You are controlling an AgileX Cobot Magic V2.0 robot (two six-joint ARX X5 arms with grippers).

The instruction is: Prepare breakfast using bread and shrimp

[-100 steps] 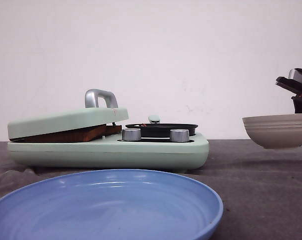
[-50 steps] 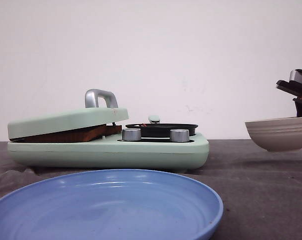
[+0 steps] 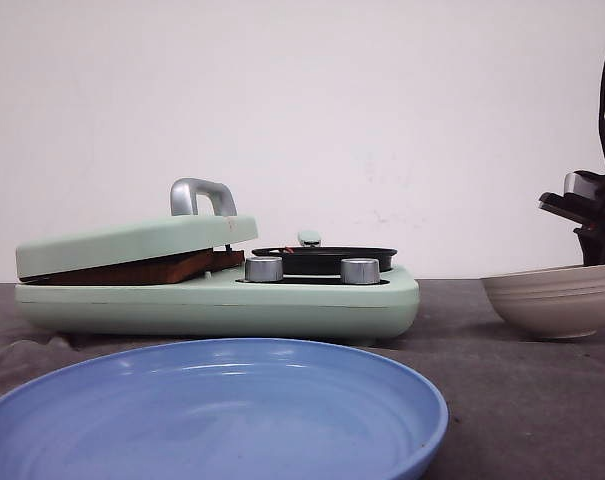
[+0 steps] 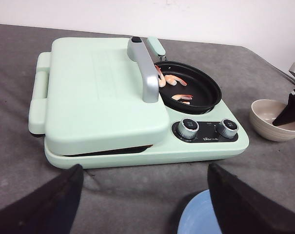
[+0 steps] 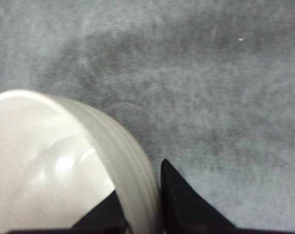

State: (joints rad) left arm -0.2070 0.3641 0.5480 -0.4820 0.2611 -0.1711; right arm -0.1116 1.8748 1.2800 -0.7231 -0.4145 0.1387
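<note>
The beige bowl's base is at the grey cloth in the front view, so the bowl would stand and my right gripper will open.
The bread (image 3: 132, 270) shows only as a brown crust edge under the shut lid (image 4: 98, 87) of the pale green breakfast maker (image 3: 282, 305). Orange and white shrimp (image 4: 172, 80) lie in the small black pan (image 4: 198, 90) on the maker's right side. My right gripper (image 5: 147, 197) is shut on the rim of the beige ribbed bowl (image 3: 554, 300), one finger inside and one outside; the bowl sits on the table at the far right. My left gripper (image 4: 145, 204) hovers open and empty in front of the maker.
A large blue plate (image 3: 222, 410) lies at the table's front, nearest the camera, its rim just under my left gripper. Two silver knobs (image 4: 188, 127) sit on the maker's front right. The table is covered in grey cloth (image 5: 210, 73).
The right gripper has lowered the bowl from hanging in the air down onto the table and shifted slightly left. The maker, plate and left arm have not moved.
</note>
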